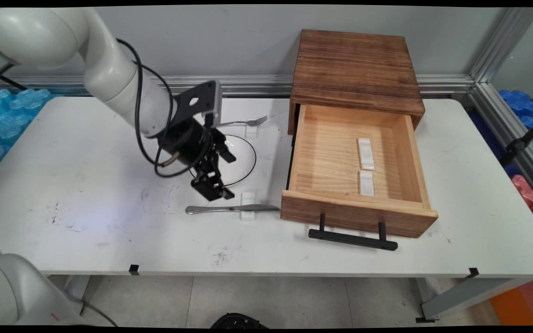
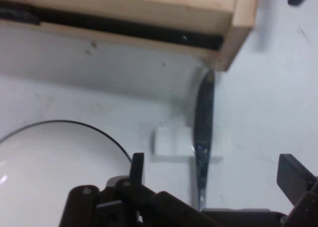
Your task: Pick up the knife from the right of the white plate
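Note:
My gripper grabs the metal knife by its handle (image 1: 207, 210) next, to move the knife from its white rest into the open drawer.
My black gripper (image 1: 224, 176) hangs low over the table, open, with nothing between its fingers. It is over the near left edge of a white plate with a black rim (image 1: 242, 159) and just above a metal knife (image 1: 229, 209). The knife lies across a small white rest (image 1: 249, 211), its tip close to the drawer's front corner. In the hand view the knife (image 2: 203, 122) and its rest (image 2: 171, 140) lie ahead between the two fingers (image 2: 136, 163), and the plate (image 2: 44, 162) is at the lower left.
A wooden cabinet (image 1: 356, 64) stands at the back right with its drawer (image 1: 354, 217) pulled out, black handle (image 1: 352, 238) forward. Two white rests (image 1: 366, 153) lie on the drawer's floor. A fork (image 1: 243, 122) lies on another rest behind the plate.

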